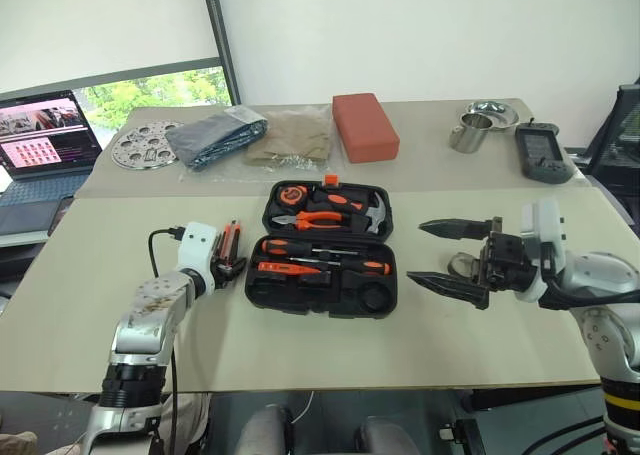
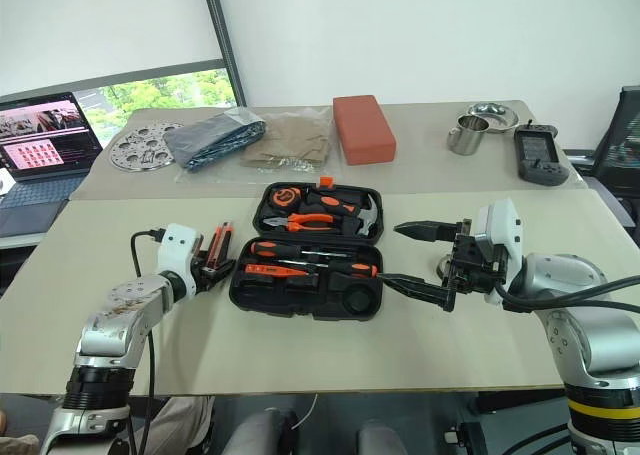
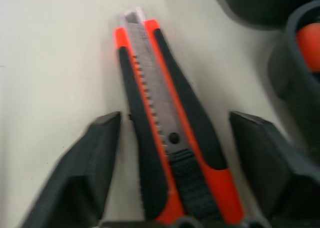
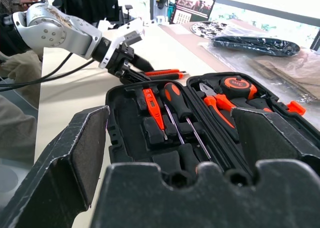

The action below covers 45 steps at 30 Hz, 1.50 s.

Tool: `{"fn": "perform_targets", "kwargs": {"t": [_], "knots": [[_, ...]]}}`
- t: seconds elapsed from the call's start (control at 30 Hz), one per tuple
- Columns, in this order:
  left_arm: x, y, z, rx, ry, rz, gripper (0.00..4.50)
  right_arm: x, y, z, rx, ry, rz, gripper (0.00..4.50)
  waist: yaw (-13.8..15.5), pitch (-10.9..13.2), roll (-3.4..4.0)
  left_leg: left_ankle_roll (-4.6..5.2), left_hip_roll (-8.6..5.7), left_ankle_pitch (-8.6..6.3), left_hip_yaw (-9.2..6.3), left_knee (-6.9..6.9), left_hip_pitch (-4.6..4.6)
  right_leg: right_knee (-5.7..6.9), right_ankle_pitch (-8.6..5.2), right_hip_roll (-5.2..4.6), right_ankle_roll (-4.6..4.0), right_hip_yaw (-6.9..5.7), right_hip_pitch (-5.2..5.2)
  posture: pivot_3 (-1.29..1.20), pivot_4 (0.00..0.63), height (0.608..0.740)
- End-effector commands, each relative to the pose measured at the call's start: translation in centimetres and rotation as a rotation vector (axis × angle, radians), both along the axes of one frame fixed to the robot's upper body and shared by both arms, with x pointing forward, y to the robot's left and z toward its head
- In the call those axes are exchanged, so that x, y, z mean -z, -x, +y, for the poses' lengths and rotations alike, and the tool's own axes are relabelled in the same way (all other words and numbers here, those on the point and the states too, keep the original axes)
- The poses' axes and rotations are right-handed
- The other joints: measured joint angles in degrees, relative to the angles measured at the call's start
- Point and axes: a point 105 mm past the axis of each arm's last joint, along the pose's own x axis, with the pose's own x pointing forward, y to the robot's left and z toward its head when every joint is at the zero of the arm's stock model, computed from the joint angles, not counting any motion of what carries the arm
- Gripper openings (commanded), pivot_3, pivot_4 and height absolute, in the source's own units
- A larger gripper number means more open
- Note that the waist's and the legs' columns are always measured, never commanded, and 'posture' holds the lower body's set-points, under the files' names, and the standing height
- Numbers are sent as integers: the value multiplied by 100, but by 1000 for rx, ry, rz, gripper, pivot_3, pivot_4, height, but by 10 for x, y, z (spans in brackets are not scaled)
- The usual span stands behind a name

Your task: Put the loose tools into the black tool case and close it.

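The metal blade (image 3: 150,62) can be seen up to its narrow tip, so my left gripper should next grab the utility knife by its wide orange-black handle (image 3: 187,173).
The black tool case (image 1: 255,287) lies open in the middle of the table, with orange-and-black screwdrivers (image 1: 320,267), pliers, a hammer and a tape measure in its slots. Just left of it an orange-black utility knife (image 3: 170,133) lies flat on the table. My left gripper (image 1: 232,263) is low over the knife and open, one finger on each side of the handle with a gap on both sides. My right gripper (image 1: 452,256) hovers open to the right of the case, pointing at it. A small grey ring, seemingly the tape roll (image 1: 461,266), sits on the table behind its fingers.
Along the far table stand a laptop (image 1: 45,135), a perforated metal disc (image 1: 140,145), a dark bag (image 1: 215,135), a tan cloth in plastic (image 1: 292,135), a red-orange block (image 1: 364,125), a steel cup (image 1: 468,133), a steel bowl (image 1: 492,110) and a dark handheld device (image 1: 542,153).
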Motion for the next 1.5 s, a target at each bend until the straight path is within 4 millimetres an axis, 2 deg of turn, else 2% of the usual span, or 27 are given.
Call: {"fn": "perform_targets", "kwargs": {"t": [0.03, 0.07, 0.13, 0.2, 0.3, 0.37, 0.47, 0.57, 0.7, 0.77, 0.97, 1.17, 1.3, 1.5], "knots": [[17, 7, 14, -76, -6, 66, 1960, -15, 3, -1, -15, -15, -50, 4500, -18, 2, -3, 0, 0, 0, 0, 0, 2, 1, 0, 0, 0, 0, 2, 0, 150, 740], [13, 6, 14, -76, 9, 43, 1766, -15, 3, -1, -15, -15, -50, 4500, -32, 2, -3, 0, 1, 0, -1, 0, 4, 1, 0, 1, 0, 0, 4, 0, 150, 740], [0, 0, 14, -61, 37, -23, 1767, -15, 3, 0, -14, -20, -51, 4500, -51, 2, -3, 0, 1, 0, -1, 0, 5, 2, 0, 0, 0, 1, 5, 0, 150, 740], [-22, -8, 12, -18, 64, -131, 1767, -16, 2, 0, -12, -29, -51, 4500, -67, 2, -4, 0, 3, 0, -3, 0, 5, 2, 0, 2, 0, -1, 5, 0, 150, 740], [-61, -17, 2, 142, 79, -304, 1767, -16, 1, 1, -8, -44, -49, 4500, -78, 10, -15, -1, 3, 1, -3, -1, -3, 2, 0, 2, -1, -3, -4, 0, 150, 740], [-92, -16, -14, 354, 28, -429, 1767, -16, 1, 0, -5, -48, -48, 4500, -77, 20, -31, -4, 3, 3, -3, -2, -11, -6, 1, 3, -1, -7, -8, 0, 150, 740], [-114, -4, -44, 690, -8, -485, 1767, -16, -1, -1, -2, -48, -49, 4500, -37, 19, -30, -6, -3, 3, 2, -13, -17, -19, 1, -4, -1, -8, -11, 0, 150, 740], [-103, 11, -64, 1011, -214, -427, 1767, -16, -3, -2, 0, -47, -52, 4500, -22, 8, -10, -6, -10, 3, 19, -27, -12, -34, 1, -9, -1, -3, -8, 0, 150, 740], [-89, 24, -76, 1231, -310, -345, 1767, -16, -2, -2, 4, -43, -55, 4500, -52, 8, -4, -3, -5, 1, 36, -30, -15, -48, 1, 6, -1, -1, -10, 0, 150, 740], [-75, 31, -78, 1311, -373, -263, 1767, -16, -1, -4, 14, -45, -58, 4500, -81, 10, -5, -2, 2, 1, 34, -29, -29, -44, 1, 15, -1, -2, -25, 0, 150, 740], [-46, 53, -87, 1398, -381, -91, 1767, -13, 2, -4, 28, -49, -59, 4500, -91, 11, -2, -1, 1, 2, 22, -23, -43, -21, 0, 15, -1, 4, -47, 0, 150, 740], [-32, 58, -89, 1389, -406, -32, 1767, -12, 2, -4, 29, -47, -56, 4500, -92, 9, 0, 0, 1, 2, 18, -19, -37, -16, 0, 14, 0, 9, -43, 0, 150, 740], [-30, 46, -85, 1321, -449, -24, 1767, -12, 1, -4, 23, -45, -57, 4500, -78, 8, 2, 0, 1, 2, 16, -17, -35, -15, 0, 13, 0, 10, -39, 0, 150, 740], [-29, 40, -72, 1298, -493, 3, 1767, -12, 1, -3, 21, -46, -57, 4500, -103, 8, 3, 1, 0, 2, 16, -14, -36, -11, 0, 17, 0, 10, -42, 0, 150, 740]]}}
